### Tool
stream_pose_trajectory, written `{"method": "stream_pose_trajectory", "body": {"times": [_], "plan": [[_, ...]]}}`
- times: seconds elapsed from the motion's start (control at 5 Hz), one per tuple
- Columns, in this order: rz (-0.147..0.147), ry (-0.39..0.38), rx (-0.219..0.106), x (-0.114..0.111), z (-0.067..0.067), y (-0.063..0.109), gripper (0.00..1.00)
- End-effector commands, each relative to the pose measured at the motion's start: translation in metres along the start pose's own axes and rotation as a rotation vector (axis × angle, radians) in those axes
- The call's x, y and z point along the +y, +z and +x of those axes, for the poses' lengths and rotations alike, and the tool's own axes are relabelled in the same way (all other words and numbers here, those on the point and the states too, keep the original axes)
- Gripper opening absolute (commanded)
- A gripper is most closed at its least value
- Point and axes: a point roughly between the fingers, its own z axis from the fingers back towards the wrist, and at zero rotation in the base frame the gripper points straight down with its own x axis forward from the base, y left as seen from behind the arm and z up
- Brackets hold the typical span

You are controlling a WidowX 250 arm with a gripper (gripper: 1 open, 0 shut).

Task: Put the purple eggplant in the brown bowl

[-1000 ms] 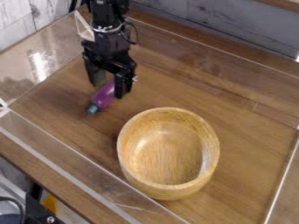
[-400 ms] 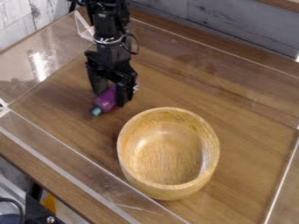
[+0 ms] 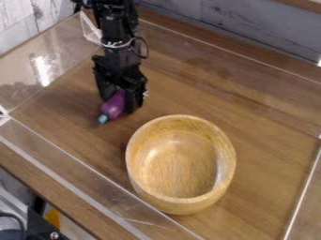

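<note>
My gripper should close: its fingers are down beside the upper part of the purple eggplant on the wooden table.
The purple eggplant lies on the wooden table, its teal stem end pointing toward the lower left. My black gripper points straight down over it, open, with one finger on each side of the eggplant's upper part; the fingers hide some of it. I cannot tell whether the fingers touch it. The brown bowl, wide and light wood with a thick rim, stands empty to the lower right of the eggplant, a short gap away.
A clear plastic wall runs along the table's near and left edges, and another along the back. Bare wooden table stretches to the right of the arm.
The gripper has sunk slightly around the eggplant, from just above it to straddling it. The eggplant and bowl have stayed put.
</note>
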Motion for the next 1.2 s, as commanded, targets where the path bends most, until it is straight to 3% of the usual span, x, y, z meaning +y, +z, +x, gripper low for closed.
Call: {"method": "stream_pose_trajectory", "body": {"times": [0.0, 0.2, 1.0], "plan": [[0.016, 0.009, -0.053, 0.010, 0.010, 0.013, 1.00], [0.014, 0.012, -0.051, 0.010, 0.011, 0.011, 0.00], [0.017, 0.022, -0.041, 0.004, 0.006, 0.022, 0.00]]}}
